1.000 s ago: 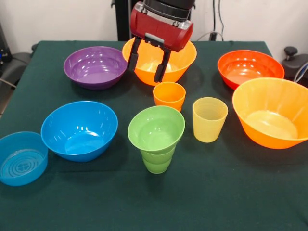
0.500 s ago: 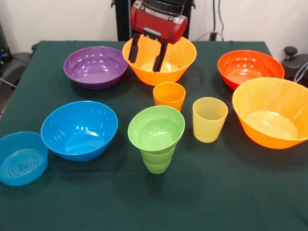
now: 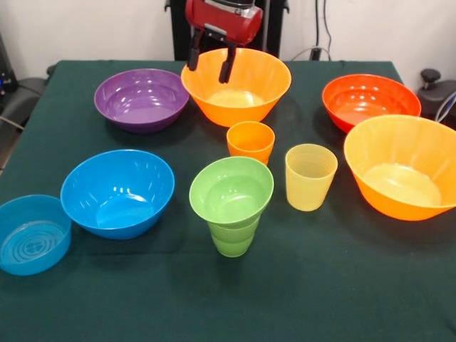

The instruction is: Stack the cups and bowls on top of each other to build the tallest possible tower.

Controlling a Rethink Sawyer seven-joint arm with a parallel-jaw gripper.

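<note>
Next, my gripper picks up the orange cup by its rim point(image 3: 235, 130) to stack it into the green tower point(image 3: 231, 192).
The tower point(image 3: 231, 206) stands near the table's front middle: a small green bowl point(image 3: 231, 189) sits on the green ribbed cup point(image 3: 231, 239). The orange cup point(image 3: 250, 141) and the pale yellow cup point(image 3: 310, 177) stand upright just behind and to its right. My gripper point(image 3: 209, 64) is open and empty, raised at the top edge over the far big orange bowl point(image 3: 236, 85). The purple bowl point(image 3: 141, 98), red-orange bowl point(image 3: 370, 101), second big orange bowl point(image 3: 402, 165), medium blue bowl point(image 3: 117, 191) and translucent blue bowl point(image 3: 30, 234) sit around.
The dark green table cloth point(image 3: 335, 285) has open room at the front right. The robot's black pedestal point(image 3: 182, 28) stands behind the far edge. A dark chair part point(image 3: 436, 89) shows at the right edge.
My gripper has drawn back toward the pedestal, from over the front part of the far big orange bowl to the top edge, still open and empty. Nothing on the table has moved.
</note>
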